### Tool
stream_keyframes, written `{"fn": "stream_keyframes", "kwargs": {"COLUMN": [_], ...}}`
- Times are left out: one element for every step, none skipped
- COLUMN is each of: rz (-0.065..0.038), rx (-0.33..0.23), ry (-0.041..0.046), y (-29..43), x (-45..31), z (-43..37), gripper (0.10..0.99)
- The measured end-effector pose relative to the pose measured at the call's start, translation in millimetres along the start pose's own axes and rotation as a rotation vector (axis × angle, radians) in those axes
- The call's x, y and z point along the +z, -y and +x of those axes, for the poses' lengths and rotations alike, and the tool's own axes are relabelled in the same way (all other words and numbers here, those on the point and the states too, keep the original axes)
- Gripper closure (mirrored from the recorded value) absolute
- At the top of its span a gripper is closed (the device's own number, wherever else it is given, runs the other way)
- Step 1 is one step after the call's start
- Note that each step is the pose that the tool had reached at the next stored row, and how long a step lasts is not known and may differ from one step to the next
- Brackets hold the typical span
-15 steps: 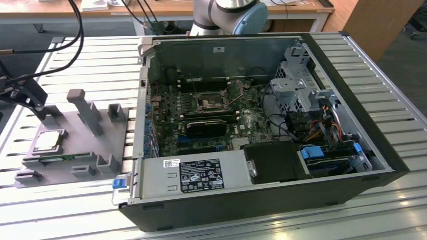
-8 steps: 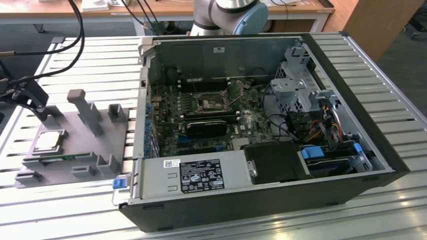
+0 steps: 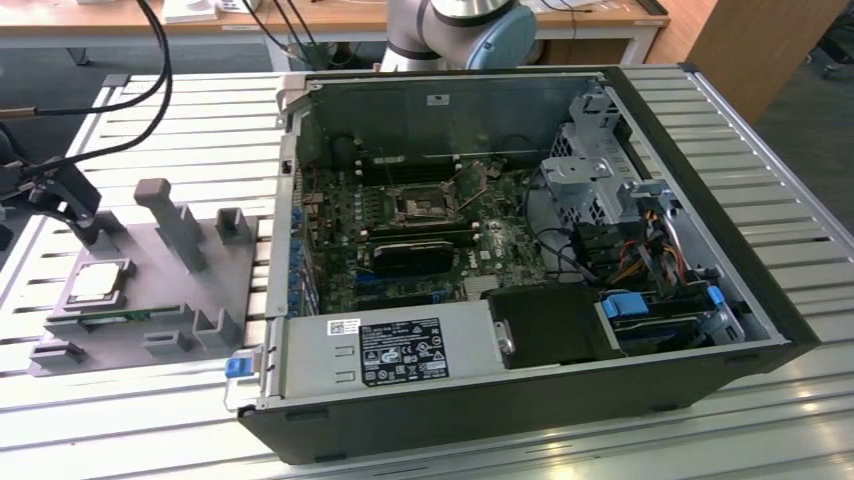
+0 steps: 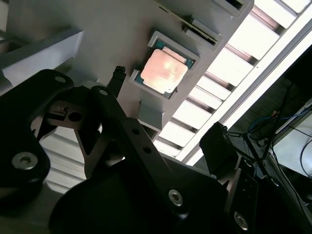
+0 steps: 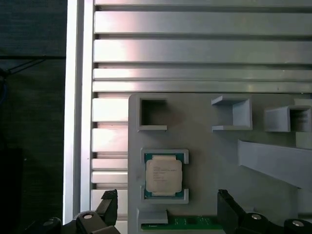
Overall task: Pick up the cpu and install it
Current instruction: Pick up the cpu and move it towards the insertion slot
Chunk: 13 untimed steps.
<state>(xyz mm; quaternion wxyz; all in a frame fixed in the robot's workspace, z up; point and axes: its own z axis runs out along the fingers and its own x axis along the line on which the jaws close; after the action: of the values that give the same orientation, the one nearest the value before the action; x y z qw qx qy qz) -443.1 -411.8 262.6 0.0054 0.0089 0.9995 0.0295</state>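
My gripper grabs the two open side edges of the cpu (image 3: pixel 96 285) next, since the sides of the fixture plate's pocket close in the cpu at its ends.
The cpu (image 3: pixel 96 285) is a small square chip with a silvery top and a thin green border. It lies flat in a pocket of the grey fixture plate (image 3: pixel 147 300) at the exterior view's left. My gripper (image 3: pixel 83 222) hangs just above the fixture's far corner, a little short of the chip. In both wrist views the cpu (image 5: pixel 164 175) (image 4: pixel 163 70) shows between my two black fingertips (image 5: pixel 109 201). The gripper (image 5: pixel 166 199) (image 4: pixel 168 102) is open, well clear of the chip and holding nothing. The motherboard's socket (image 3: pixel 420 205) lies inside the open computer case (image 3: pixel 694 330).
Grey posts (image 3: pixel 167 215) and small blocks rise from the fixture plate around the chip. A green circuit strip (image 5: pixel 175 223) lies across part of the plate, beside the chip's pocket. Inside the case are a black block (image 3: pixel 414 255), a power supply (image 3: pixel 387 350) and cables (image 3: pixel 627 250). The slatted metal table (image 5: pixel 195 48) surrounds it all.
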Motion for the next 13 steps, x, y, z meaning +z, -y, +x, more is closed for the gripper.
{"fn": "stream_keyframes", "kwargs": {"rz": [0.0, 0.0, 0.0, 0.0, 0.0, 0.0, 0.0, 0.0, 0.0, 0.0, 0.0, 0.0, 0.0], "rx": [0.0, 0.0, 0.0, 0.0, 0.0, 0.0, 0.0, 0.0, 0.0, 0.0, 0.0, 0.0, 0.002], "ry": [-0.0006, -0.0015, -0.0025, -0.0031, -0.003, -0.0033, -0.0034, -0.0033, -0.0033, -0.0033, -0.0034, -0.0037, -0.0037], "y": [0.0, 0.0, 0.0, 0.1, 0.2, 0.2, 0.3, 0.4, 0.5, 0.5, 0.6, 0.7, 0.8], "x": [0.9, 1.9, 2.9, 3.9, 4.8, 5.7, 6.8, 8.1, 9.3, 10.4, 11.8, 13.1, 14.6], "z": [-1.0, -2.2, -3.4, -4.0, -4.0, -3.9, -3.9, -3.9, -4.0, -4.0, -3.9, -3.9, -3.9], "gripper": [0.196, 0.196, 0.196, 0.196, 0.196, 0.196, 0.196, 0.196, 0.196, 0.196, 0.196, 0.196, 0.196]}}
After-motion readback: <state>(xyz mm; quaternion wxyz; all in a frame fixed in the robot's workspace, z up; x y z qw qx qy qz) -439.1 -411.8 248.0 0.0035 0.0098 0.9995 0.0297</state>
